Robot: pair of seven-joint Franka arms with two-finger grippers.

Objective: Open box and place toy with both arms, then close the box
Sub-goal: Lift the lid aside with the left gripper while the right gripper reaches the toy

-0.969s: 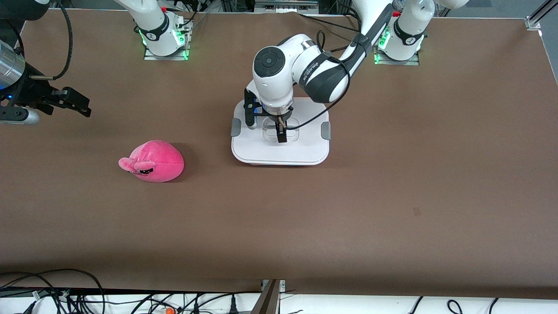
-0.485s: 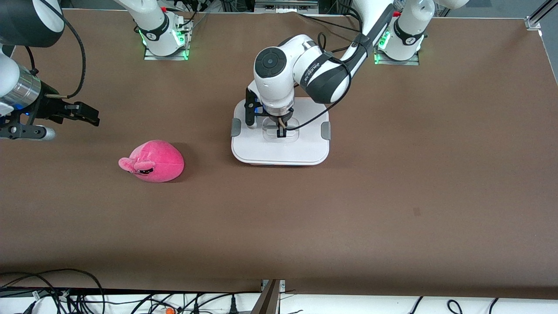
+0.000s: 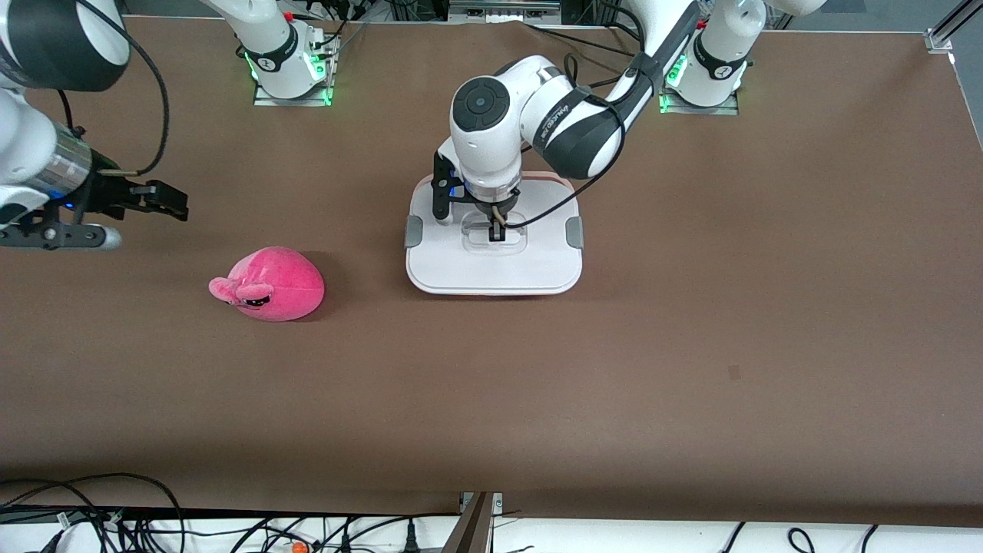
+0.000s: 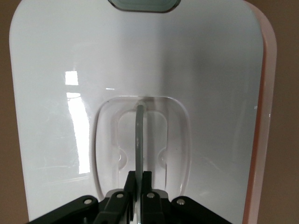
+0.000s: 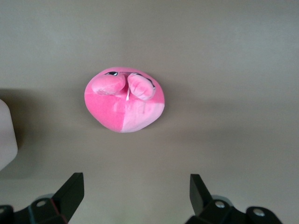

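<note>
Next, my right gripper grabs the pink plush toy [image 3: 269, 284] by its body between the two stubby limbs, to place it in the box [image 3: 543, 177].
The white lid [image 3: 491, 267] with grey side clips [image 3: 415, 230] sits over the pale pink box, whose rim [image 3: 549, 177] shows as a strip along one edge. My left gripper [image 3: 497, 233] is shut on the thin upright handle [image 4: 139, 135] in the lid's recessed centre; it also shows in the left wrist view [image 4: 141, 179]. There the box's pink rim [image 4: 267, 93] shows beside the lid. The pink plush toy [image 3: 269, 284] lies on the table toward the right arm's end. My right gripper [image 3: 175, 203] is open and empty in the air near the toy [image 5: 124, 100], with its fingers spread wide [image 5: 135, 186].
The two arm bases [image 3: 290, 73] [image 3: 703, 77] stand green-lit along the table's edge farthest from the front camera. Cables [image 3: 115, 522] hang below the table's nearest edge. A pale corner of the box [image 5: 5, 135] shows at the edge of the right wrist view.
My right gripper has moved in toward the middle of the table, closer to the toy. My left gripper closed on the handle and the lid has risen slightly, baring the pink rim.
</note>
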